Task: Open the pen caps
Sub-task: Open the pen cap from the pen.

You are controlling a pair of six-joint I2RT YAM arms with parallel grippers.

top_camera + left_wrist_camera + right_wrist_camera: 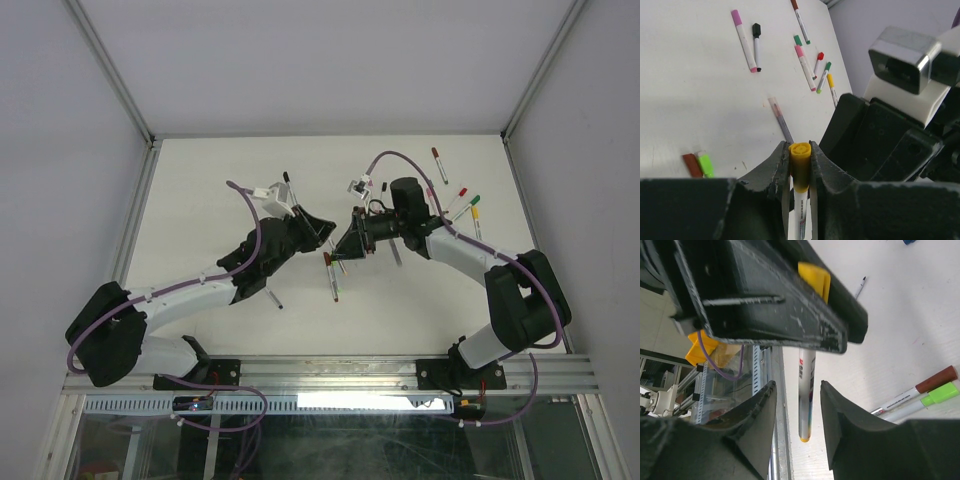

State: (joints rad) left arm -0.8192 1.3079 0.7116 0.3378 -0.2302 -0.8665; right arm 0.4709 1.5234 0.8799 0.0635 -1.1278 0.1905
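Note:
I should close my right gripper on the pen's white body (805, 399) now. It hangs between my fingers in the right wrist view and the pen's lower end is past them, so I would hold it if I closed now.
My left gripper (800, 148) is shut on the yellow pen cap (800, 167) of a white pen, held above the table. The pen's barrel (806, 390) hangs from that cap down between the fingers (760, 410) of my right gripper (797, 386). That gripper is open, and its jaws stand clear of the barrel on both sides. The yellow cap (815, 277) shows above the left gripper's black finger (765, 295). From above, the two grippers (328, 232) (348, 240) meet tip to tip at mid-table.
A brown-capped pen (937, 380) and a green-capped pen (940, 394) lie side by side just below the grippers (331, 275). Several more capped pens (805, 65) lie at the table's far right. A pink pen (744, 41), a black-capped pen (756, 45) and a bare grey barrel (781, 120) lie nearer.

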